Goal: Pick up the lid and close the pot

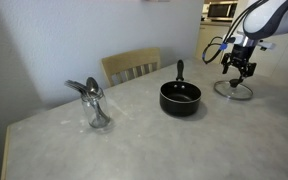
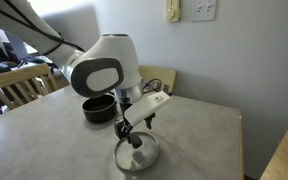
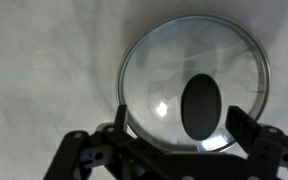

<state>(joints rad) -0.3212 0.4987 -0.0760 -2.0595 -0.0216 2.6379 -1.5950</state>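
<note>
The lid's black knob is the part my gripper should grab next, with its fingers on the knob's long sides. This keeps the lid's rim free to close the pot.
The glass lid with a metal rim and black knob lies flat on the table; it shows in both exterior views. My gripper hovers just above the lid, open, its two fingers on either side of the knob, not touching it. It also shows in both exterior views. The small black pot with its long handle stands open mid-table, apart from the lid, and shows behind my arm.
A glass holding shiny metal utensils stands on the pale table. Wooden chairs stand at the table's edges. A wall with a light switch plate is behind.
</note>
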